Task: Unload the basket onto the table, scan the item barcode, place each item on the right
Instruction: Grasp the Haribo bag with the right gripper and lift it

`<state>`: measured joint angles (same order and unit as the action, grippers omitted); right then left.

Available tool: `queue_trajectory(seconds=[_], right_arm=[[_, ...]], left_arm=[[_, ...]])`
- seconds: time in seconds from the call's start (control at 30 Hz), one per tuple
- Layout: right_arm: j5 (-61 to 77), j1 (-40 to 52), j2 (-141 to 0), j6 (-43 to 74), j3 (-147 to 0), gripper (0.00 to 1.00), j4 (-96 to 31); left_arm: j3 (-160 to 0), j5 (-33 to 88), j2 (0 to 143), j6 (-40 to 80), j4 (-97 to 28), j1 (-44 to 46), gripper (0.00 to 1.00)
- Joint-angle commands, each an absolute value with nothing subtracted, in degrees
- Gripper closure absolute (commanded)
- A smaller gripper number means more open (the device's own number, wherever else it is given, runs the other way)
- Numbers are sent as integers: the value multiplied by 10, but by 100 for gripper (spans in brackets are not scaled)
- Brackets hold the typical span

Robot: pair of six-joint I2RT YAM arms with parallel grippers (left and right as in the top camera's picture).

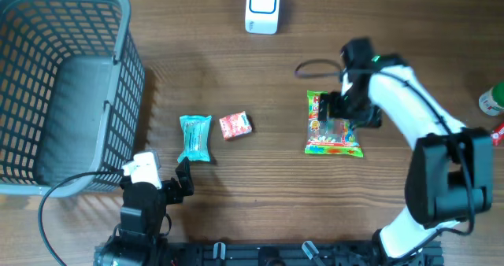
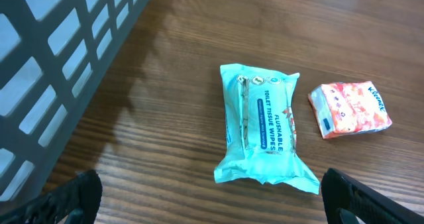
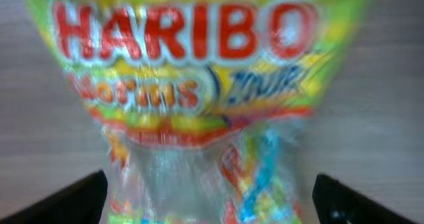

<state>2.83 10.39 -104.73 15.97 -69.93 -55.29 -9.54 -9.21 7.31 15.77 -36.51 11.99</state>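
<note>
The robot's right gripper should grab the Haribo gummy bag across its middle (image 1: 332, 126), so the bottom side stays free to scan at the scanner (image 1: 262, 6).
A Haribo gummy bag (image 1: 321, 136) lies flat on the wooden table right of centre, with no barcode showing. My right gripper (image 1: 341, 111) hovers low over it, open, with a finger on each side of the bag. In the right wrist view the bag (image 3: 199, 71) fills the frame, blurred, below the open right gripper (image 3: 212, 201). The white scanner (image 1: 262, 6) stands at the far edge. My left gripper (image 1: 167, 178) rests open near the front left, holding nothing. In the left wrist view it (image 2: 212, 201) sits just short of the teal wipes pack (image 2: 264, 128).
A teal wipes pack (image 1: 195, 138) and a small red tissue pack (image 1: 235, 125) lie left of centre. A grey mesh basket (image 1: 126, 61) fills the left side. A green-and-white bottle (image 1: 492, 99) stands at the right edge. A black cable (image 1: 315, 65) loops near the right arm.
</note>
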Motion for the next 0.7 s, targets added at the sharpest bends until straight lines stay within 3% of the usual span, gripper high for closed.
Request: queue_trajectory(seconds=[0.0,0.1,0.13,0.2,0.23,0.27,0.47,0.53,0.67], right_arm=[[35,127,-1054,171,-644,0,-496],[-10,142,-1090,178,-628,0,-466],[-22,143,-1106,189,-628,15,-463],[-15,142,-1128,202,-628,65,-460],[17,142,-1129,213,-630,85,-468],[67,142,-1126,214,-639,96,-486],[516,142,-1121,209,-797,96,-794],[638,142,-1121,154,-816,96,-841],[756,142,-1121,70,-816,96,-924]], left_arm=[[-92,-99,71,154,-365,119,0],[-92,-99,71,154,-365,119,0],[-92,-99,71,154,-365,119,0],[-92,-99,71,154,-365,119,0],[-92,-100,71,154,-365,119,0],[-92,-99,71,154,-365,119,0],[-92,-100,71,154,-365,119,0],[-92,-99,71,154,-365,119,0],[-92,-100,71,154,-365,119,0]])
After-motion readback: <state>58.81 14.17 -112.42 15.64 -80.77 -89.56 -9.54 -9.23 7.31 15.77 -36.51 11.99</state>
